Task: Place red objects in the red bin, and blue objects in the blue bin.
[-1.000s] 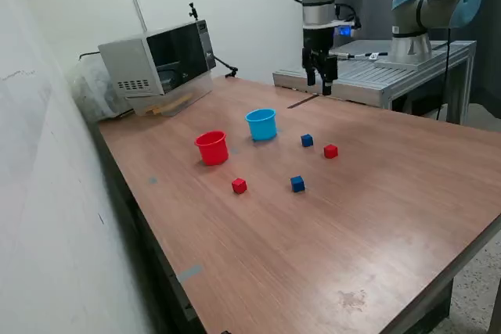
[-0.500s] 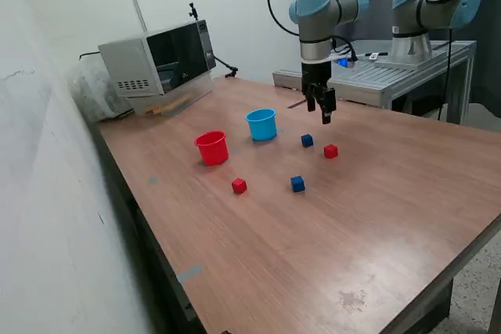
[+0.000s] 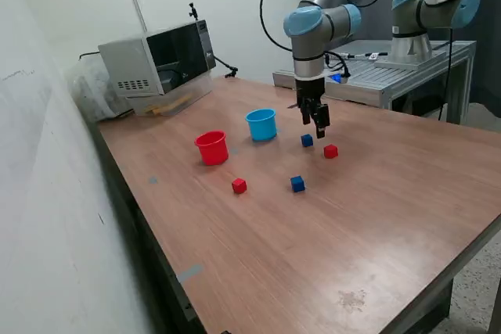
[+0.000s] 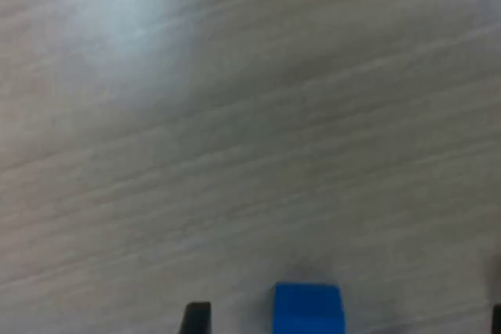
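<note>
I will grab the dark-blue cube [image 3: 307, 140] by its opposite sides next, to sort the cube into the blue bin [image 3: 261, 124].
My gripper [image 3: 315, 126] hangs open just above the table, right over a dark-blue cube [image 3: 307, 140]. In the wrist view that blue cube [image 4: 308, 308] lies between the spread fingers, closer to one dark fingertip [image 4: 196, 318], and nothing is held. A red cube [image 3: 331, 151] sits just to the exterior view's right of it. Nearer the front lie a second blue cube [image 3: 297, 184] and a second red cube [image 3: 239, 185]. The light-blue cup [image 3: 261, 124] stands upright to the exterior view's left of the gripper. The red cup [image 3: 211, 147] stands further left.
A microwave [image 3: 160, 64] sits at the table's back corner on the exterior view's left. A second robot arm [image 3: 438, 5] stands on a metal bench [image 3: 391, 72] behind the table. The wall runs along the exterior view's left edge.
The arm has swung down and towards the exterior view's left, from above the table's back edge to just over the blue cube. The cubes and cups have not moved.
</note>
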`<state>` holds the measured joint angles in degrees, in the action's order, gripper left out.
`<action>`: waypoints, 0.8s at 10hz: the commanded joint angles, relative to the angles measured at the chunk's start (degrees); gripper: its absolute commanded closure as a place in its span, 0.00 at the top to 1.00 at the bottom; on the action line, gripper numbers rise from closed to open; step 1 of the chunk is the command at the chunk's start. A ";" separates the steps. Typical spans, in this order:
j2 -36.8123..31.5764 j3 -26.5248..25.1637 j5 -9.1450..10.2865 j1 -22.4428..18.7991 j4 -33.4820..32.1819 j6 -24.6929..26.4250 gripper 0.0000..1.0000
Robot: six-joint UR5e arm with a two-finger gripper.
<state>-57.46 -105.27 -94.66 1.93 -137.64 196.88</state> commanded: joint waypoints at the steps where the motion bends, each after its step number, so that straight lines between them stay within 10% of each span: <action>1: 0.95 0.95 0.00 1.14 -0.08 0.00 1.00; 6: 2.52 1.38 0.00 2.20 -0.08 0.00 1.00; 7: 2.97 1.65 0.00 2.20 -0.08 0.00 0.00; 8: 3.14 1.74 0.00 2.20 -0.08 0.00 0.00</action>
<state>-54.82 -103.81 -94.66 4.09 -137.72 196.87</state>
